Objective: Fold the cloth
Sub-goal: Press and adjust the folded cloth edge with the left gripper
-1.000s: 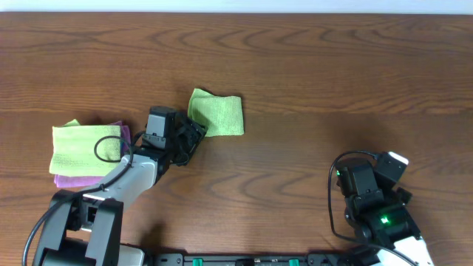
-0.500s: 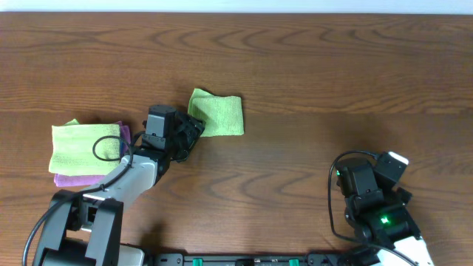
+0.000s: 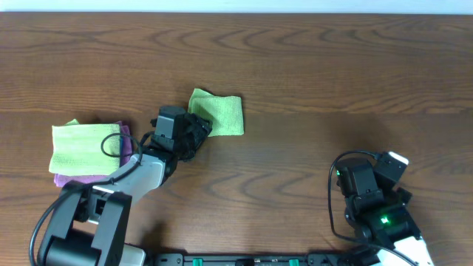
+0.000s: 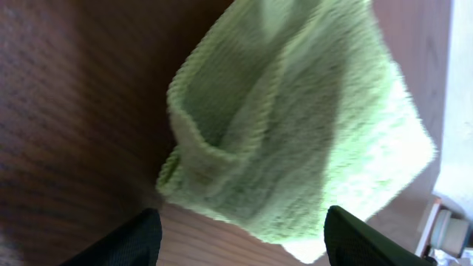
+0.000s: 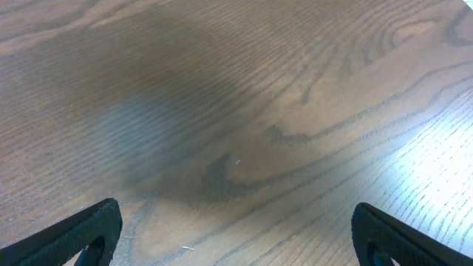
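My left gripper will next grab the folded cloth's layered near edge (image 4: 232, 210) with the layers together, so the cloth stays folded and can be laid onto the paler cloth.
The cloth (image 3: 218, 113), lime green and ribbed, lies in a small folded rectangle a little left of the table's middle. In the left wrist view the cloth (image 4: 295, 118) fills the upper frame, with layered edges showing on its near side. My left gripper (image 3: 199, 130) sits at the cloth's lower left corner. Seen from the wrist, the left gripper (image 4: 244, 227) is open, its fingertips (image 4: 144, 233) on either side of the cloth's near edge and holding nothing. My right gripper (image 3: 378, 174) rests at the lower right, wide open over bare wood (image 5: 236, 230).
At the left lies a paler yellow-green cloth (image 3: 77, 146) on top of a purple-pink cloth (image 3: 80, 179), with the left arm's cable looping over their right edge. The wooden table (image 3: 332, 81) stretches to the right and back.
My left gripper has shifted a little to the right, closer to the cloth's lower left corner. The cloth and the right arm have not moved.
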